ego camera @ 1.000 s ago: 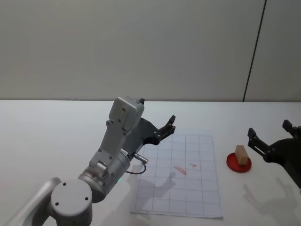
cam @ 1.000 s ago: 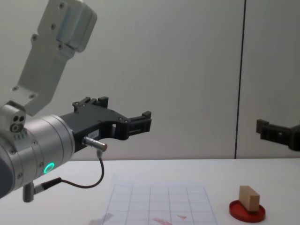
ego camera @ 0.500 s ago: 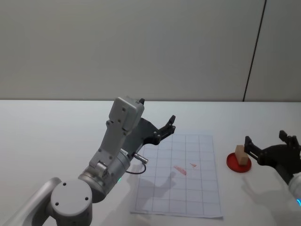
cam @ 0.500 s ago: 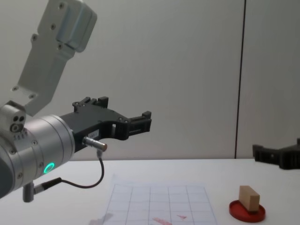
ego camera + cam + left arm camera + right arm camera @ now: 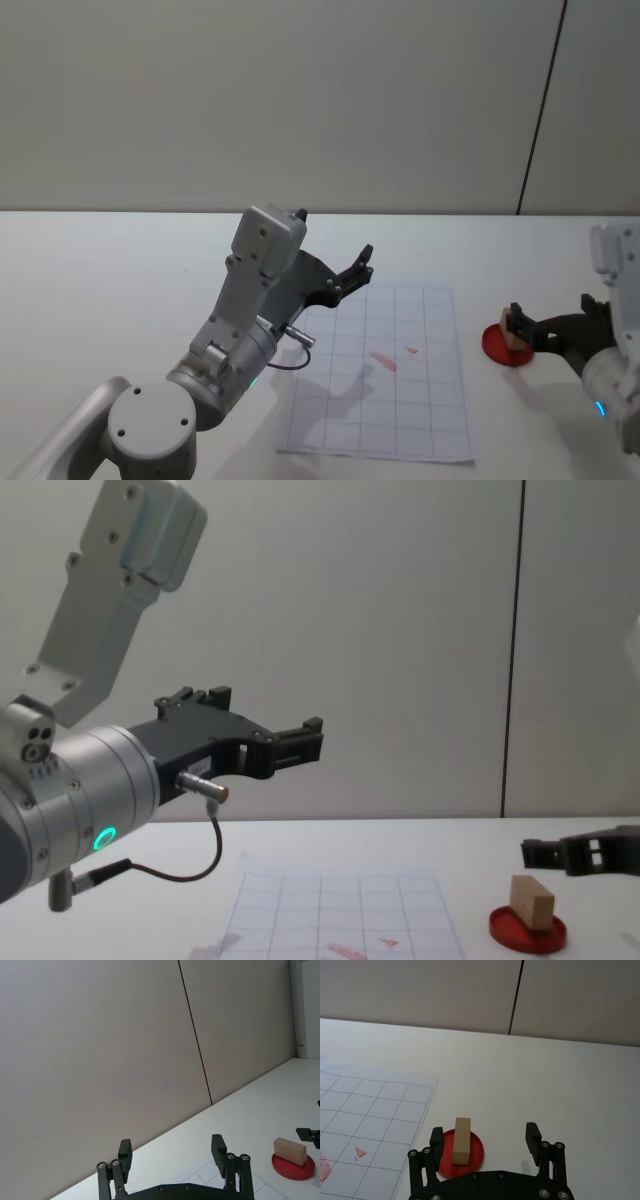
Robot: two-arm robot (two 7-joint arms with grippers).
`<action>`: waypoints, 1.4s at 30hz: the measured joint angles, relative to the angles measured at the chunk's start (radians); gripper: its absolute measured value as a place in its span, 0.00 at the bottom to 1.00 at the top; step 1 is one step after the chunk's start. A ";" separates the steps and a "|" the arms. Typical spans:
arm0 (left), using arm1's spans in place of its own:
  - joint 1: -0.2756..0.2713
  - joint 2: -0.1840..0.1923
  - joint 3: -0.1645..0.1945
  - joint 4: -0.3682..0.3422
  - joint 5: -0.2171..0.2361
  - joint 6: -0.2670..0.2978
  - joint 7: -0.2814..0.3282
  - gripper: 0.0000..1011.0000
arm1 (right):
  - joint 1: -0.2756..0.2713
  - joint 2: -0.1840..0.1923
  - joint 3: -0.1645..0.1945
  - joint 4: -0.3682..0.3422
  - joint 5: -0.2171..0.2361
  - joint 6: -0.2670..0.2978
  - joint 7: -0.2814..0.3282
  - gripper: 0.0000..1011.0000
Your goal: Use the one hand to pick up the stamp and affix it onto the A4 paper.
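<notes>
My right gripper grabs the stamp by its upper wooden sides next, since its foot stands in the red ink dish.
The stamp is a small tan wooden block standing on a flat red round dish at the table's right. My right gripper is open and hangs just above the stamp. The block lies under the gap, close to one finger, and nothing is gripped. The A4 paper is a gridded white sheet with small red marks, lying left of the dish. My left gripper is open and held high over the paper's far left corner.
The white table runs back to a grey wall. A cable with a silver plug hangs from the left arm's wrist. Bare tabletop lies between the paper's right edge and the red dish.
My right gripper has come down and moved left toward the stamp, still open. The left arm, paper and stamp have not moved.
</notes>
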 joint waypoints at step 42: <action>0.000 0.000 0.000 0.000 0.000 0.000 0.000 0.99 | 0.170 -0.130 0.025 0.198 0.052 0.249 -0.075 0.99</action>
